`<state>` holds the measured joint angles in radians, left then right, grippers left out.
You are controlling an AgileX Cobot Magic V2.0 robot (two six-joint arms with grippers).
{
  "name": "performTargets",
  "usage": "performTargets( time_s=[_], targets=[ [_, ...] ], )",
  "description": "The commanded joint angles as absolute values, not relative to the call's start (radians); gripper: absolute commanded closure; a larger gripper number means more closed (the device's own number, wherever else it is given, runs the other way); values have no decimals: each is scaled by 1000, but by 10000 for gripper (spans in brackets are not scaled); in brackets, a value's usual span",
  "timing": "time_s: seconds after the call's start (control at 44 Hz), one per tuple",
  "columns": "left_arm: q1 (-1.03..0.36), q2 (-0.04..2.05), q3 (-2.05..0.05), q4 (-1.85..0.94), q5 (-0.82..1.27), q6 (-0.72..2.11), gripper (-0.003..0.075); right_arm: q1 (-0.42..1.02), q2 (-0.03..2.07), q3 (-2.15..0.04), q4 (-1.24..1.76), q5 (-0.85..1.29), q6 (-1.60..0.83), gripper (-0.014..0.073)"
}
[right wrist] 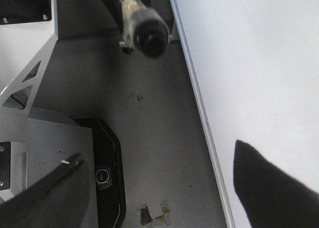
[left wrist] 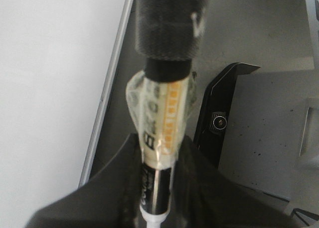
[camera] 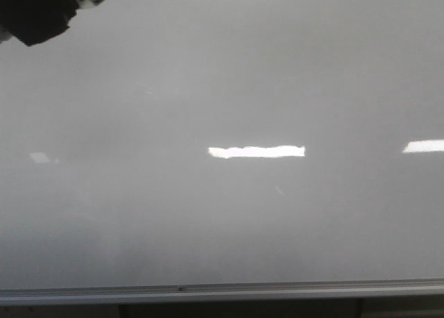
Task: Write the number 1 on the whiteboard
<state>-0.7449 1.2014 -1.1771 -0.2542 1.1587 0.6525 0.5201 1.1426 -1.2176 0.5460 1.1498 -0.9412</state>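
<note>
My left gripper already covers the far end of the marker. Next, my right gripper grips the marker by its free black end [right wrist: 150, 37].
The whiteboard [camera: 222, 89] is glossy light grey and fills the front view, with its silver frame edge along the near side. No black stroke of the number 1 shows on it. My left gripper [left wrist: 159, 188] is shut on a black marker [left wrist: 164, 108] wrapped in clear tape, beside the board's edge [left wrist: 107, 88]. The marker also shows in the right wrist view [right wrist: 144, 31]. My right gripper [right wrist: 158, 151] is open and empty, one finger over the whiteboard [right wrist: 259, 63] and one over the grey floor.
A dark blurred shape [camera: 38, 9] sits at the far left corner of the front view. A black camera mount [right wrist: 104, 175] is over the grey floor [right wrist: 149, 113] beside the board, also in the left wrist view [left wrist: 219, 121]. Tape scraps [right wrist: 154, 213] lie near it.
</note>
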Motion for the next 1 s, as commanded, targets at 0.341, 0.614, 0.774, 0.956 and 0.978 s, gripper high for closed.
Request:
performTargets(
  time_s=[0.341,0.614,0.774,0.956,0.978],
  targets=[
    [-774,1191,-1209,-263,1103,653,713,741,1332,-1369,540,1003,-962,-18],
    [-774,1191,-1209,-263,1093,653,713,746,1347,-1378,542,994,-962,106],
    [-774,1191,-1209,-261,1093,653,713,746,1348,-1378,542,995,-962,326],
    [-774,1191,-1209,-246,1093,653,713,746,1348,-1378,542,995,-962,502],
    [-774,1191,-1209,-246,1093,653,713,746,1348,-1378,542,995,-962,517]
  ],
)
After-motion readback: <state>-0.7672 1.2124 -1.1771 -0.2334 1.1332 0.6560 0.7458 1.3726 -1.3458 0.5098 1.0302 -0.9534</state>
